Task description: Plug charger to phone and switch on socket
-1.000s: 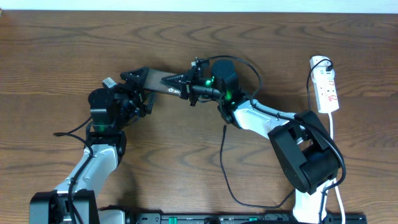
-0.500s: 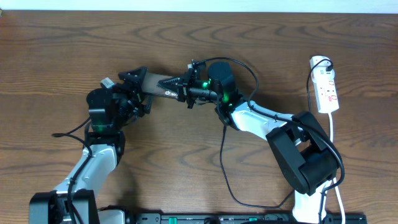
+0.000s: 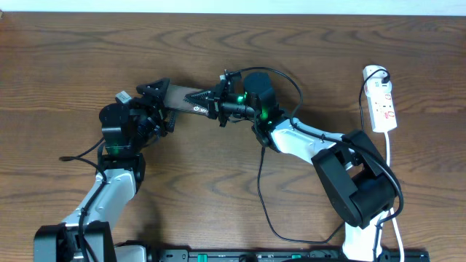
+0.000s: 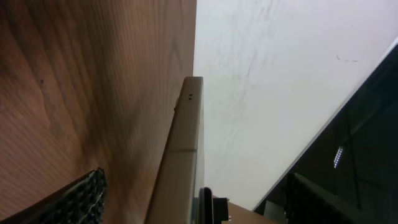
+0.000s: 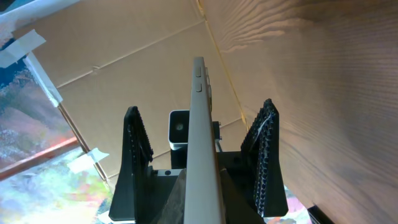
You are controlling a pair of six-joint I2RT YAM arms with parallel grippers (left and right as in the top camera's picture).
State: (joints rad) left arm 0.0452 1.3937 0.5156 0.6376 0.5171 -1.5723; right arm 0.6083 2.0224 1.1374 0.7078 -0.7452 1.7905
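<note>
My left gripper pinches the phone's sides at the end away from my right gripper next, so my right gripper can then let go and leave the phone's other end free for plugging.
The phone (image 3: 182, 97) is a grey slab held above the table between both arms. My right gripper (image 3: 217, 100) is shut on its right end. In the right wrist view the phone (image 5: 199, 112) stands edge-on, pinched at the bottom by my right gripper (image 5: 204, 190). My left gripper (image 3: 163, 106) is open around the phone's left end, its fingers (image 5: 266, 155) standing apart from both faces. In the left wrist view the phone (image 4: 186, 143) runs between those open jaws. The white socket (image 3: 384, 109) lies at the far right. A thin black cable (image 3: 260, 185), seemingly the charger, trails on the table; its tip is hidden.
The right arm's base (image 3: 357, 185) stands at the table's front edge, at the lower right. A thicker black robot cable (image 3: 295, 76) loops over the right wrist. The left arm (image 3: 116, 182) reaches in from the lower left. A black rail (image 3: 277, 255) runs along the table's front edge.
Both grippers and the phone have shifted slightly to the left in the overhead view. The grip on the phone looks the same.
</note>
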